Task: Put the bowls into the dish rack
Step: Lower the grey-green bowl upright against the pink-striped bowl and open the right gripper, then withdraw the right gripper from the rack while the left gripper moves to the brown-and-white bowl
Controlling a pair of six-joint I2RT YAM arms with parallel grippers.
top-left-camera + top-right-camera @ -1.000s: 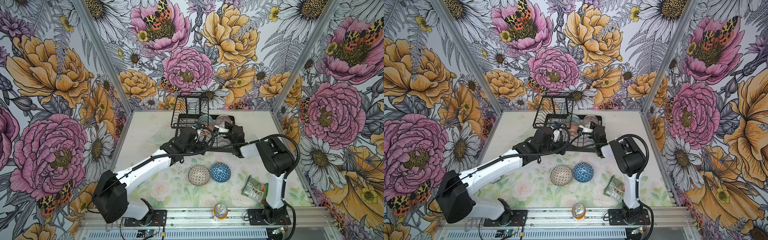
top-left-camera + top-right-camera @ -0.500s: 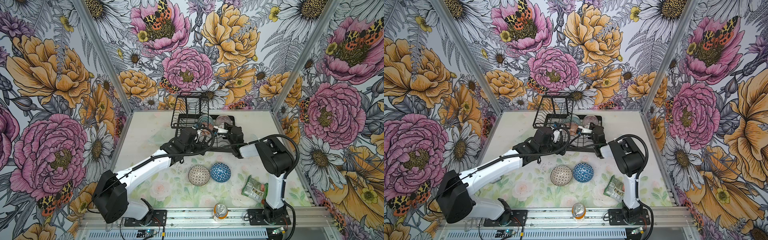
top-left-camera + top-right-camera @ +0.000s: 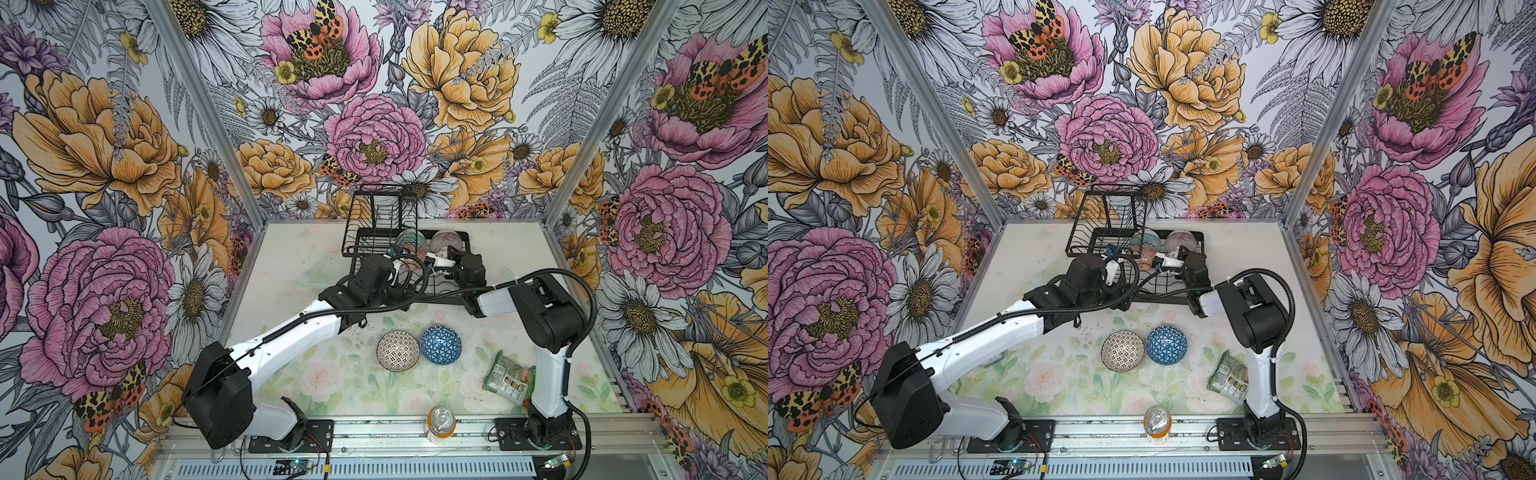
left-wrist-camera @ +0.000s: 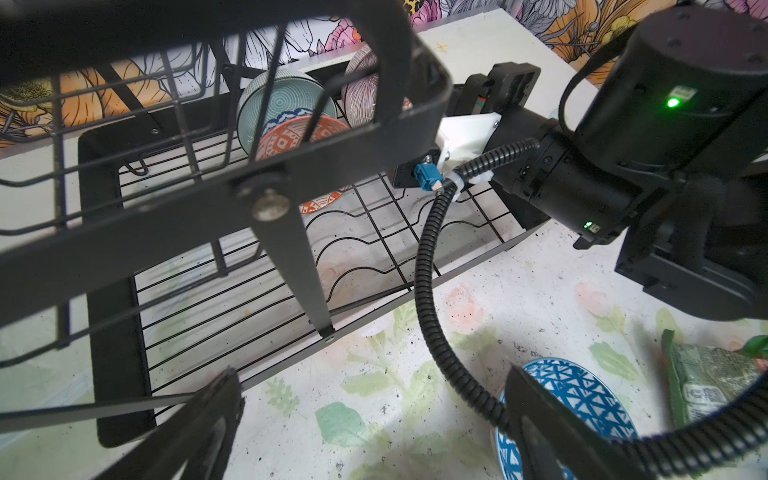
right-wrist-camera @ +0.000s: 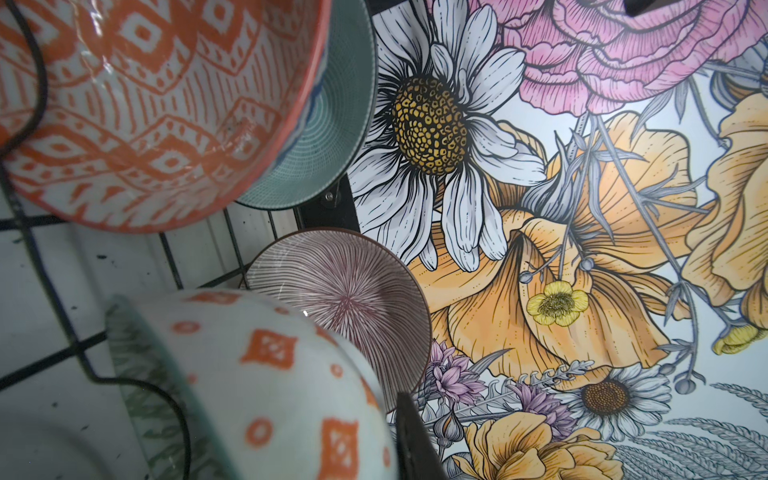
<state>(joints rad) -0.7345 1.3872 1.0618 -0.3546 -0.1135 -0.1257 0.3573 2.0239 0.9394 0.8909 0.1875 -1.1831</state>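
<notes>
The pale bowl with orange squares is standing on edge in the wires of the lower shelf, close beside the pink-striped bowl point(image 5: 340, 299), so I need to open my right gripper.
The black wire dish rack point(image 3: 376, 232) stands at the back of the table. On its lower tier a pale teal bowl point(image 4: 286, 99), a pink-striped bowl point(image 5: 340, 299) and an orange-white bowl point(image 5: 137, 104) stand on edge. My right gripper point(image 5: 386, 432) reaches into that tier, shut on the wall of a pale bowl with orange squares point(image 5: 270, 386); only one dark finger point(image 5: 415, 440) shows. My left gripper point(image 4: 374, 390) hangs open over bare table in front of the rack, holding nothing. A black-white lattice bowl point(image 3: 397, 350) and an upright blue triangle bowl point(image 3: 441, 345) sit side by side mid-table.
A green snack packet point(image 3: 509, 376) lies beside the right arm's base. A drink can point(image 3: 441, 422) stands on the front rail. The rack's upper basket point(image 4: 216, 137) overhangs close to my left wrist. The right arm's black cable point(image 4: 428, 266) hangs between my left gripper and the blue bowl.
</notes>
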